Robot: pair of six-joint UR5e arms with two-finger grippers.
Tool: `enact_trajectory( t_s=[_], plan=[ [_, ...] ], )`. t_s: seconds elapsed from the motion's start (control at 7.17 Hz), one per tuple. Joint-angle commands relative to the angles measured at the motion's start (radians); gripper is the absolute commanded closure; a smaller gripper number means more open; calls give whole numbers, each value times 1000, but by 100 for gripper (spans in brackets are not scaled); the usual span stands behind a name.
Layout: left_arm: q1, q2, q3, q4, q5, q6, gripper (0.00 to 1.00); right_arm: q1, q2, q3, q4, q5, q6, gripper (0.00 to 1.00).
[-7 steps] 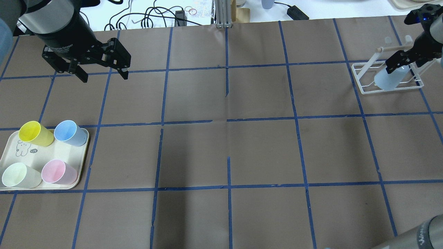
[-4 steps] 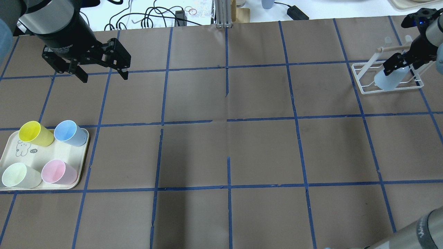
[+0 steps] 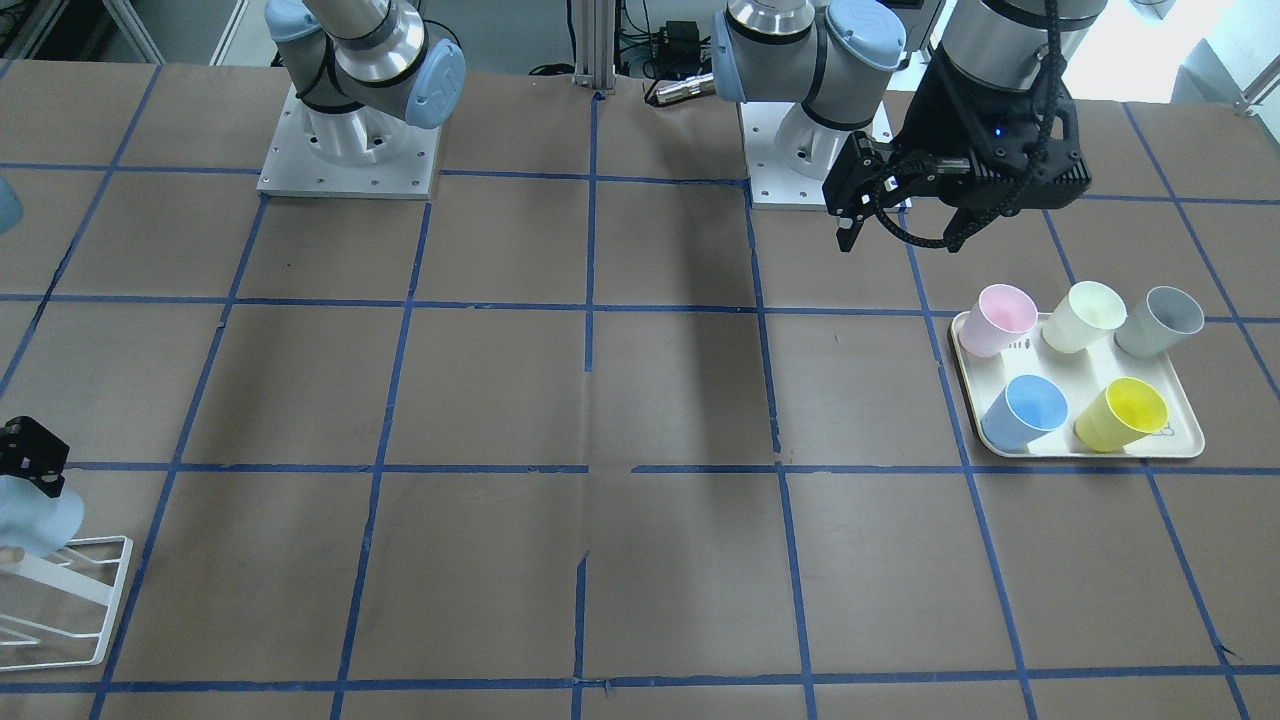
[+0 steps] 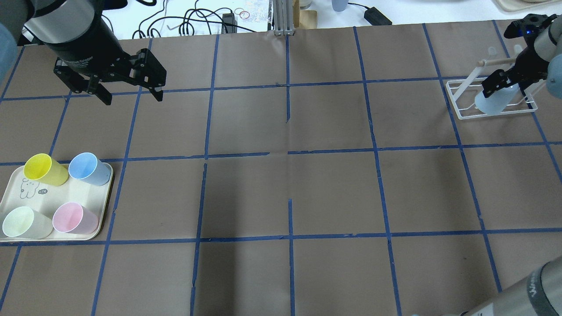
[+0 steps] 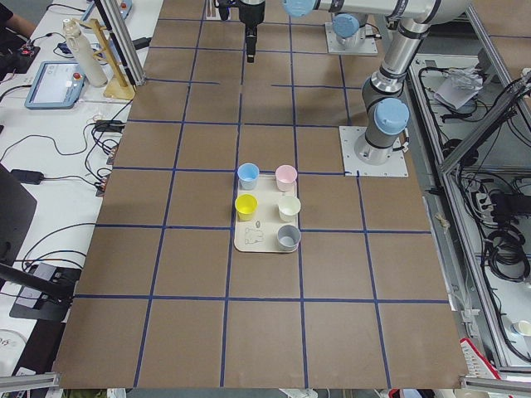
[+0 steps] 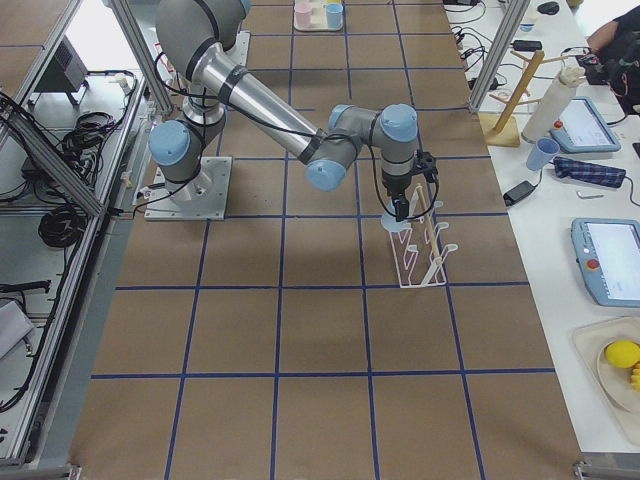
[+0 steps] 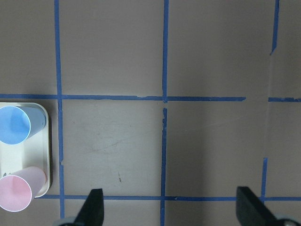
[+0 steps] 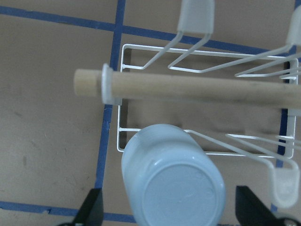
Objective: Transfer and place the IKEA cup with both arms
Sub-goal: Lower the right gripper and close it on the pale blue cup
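Observation:
I need to pick up the IKEA cup with my right gripper next, holding it by its base end [image 8: 181, 195], so the cup's open rim stays free for my left gripper.
The IKEA cup [image 8: 171, 181], pale icy blue, sits upside down on a peg of the white wire rack [image 8: 141, 49] at the table's far right. It also shows in the overhead view as the cup [image 4: 491, 103] on the rack [image 4: 461, 107]. My right gripper [image 4: 498, 87] is open. Its fingers [image 8: 92, 209] straddle the cup's base, with a small gap on each side. In the front-facing view only one finger shows above the cup [image 3: 35, 525]. My left gripper [image 4: 131, 97] hangs open and empty over the table, inward of the tray.
A cream tray [image 4: 44, 199] at the near left holds a yellow cup [image 4: 44, 169], a deeper blue cup [image 4: 88, 168], a pale green cup [image 4: 19, 221] and a pink cup [image 4: 72, 217]. A grey cup [image 3: 1160, 320] stands on it too. A wooden rod [image 8: 197, 89] runs across the rack's top.
My right gripper has shifted a little to the left and settled around the cup on the rack. The left arm has not moved.

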Motion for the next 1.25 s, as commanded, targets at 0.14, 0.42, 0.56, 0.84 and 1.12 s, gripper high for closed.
enact_trajectory(
  t_s=[0.14, 0.42, 0.56, 0.84, 1.12],
  plan=[
    [0, 0, 0, 0, 1, 0, 0, 1, 3, 0, 1, 2, 1, 26],
    [0, 2, 0, 0, 1, 0, 0, 1, -1, -1, 2, 0, 1, 54],
    [0, 0, 0, 1, -1, 0, 0, 1, -6, -1, 5, -2, -1, 75],
    [0, 0, 1, 1, 1, 0, 0, 1, -12, -3, 7, -11, -1, 86],
    [0, 0, 2, 1, 1, 0, 0, 1, -50, -3, 15, -17, -2, 86]
  ],
)
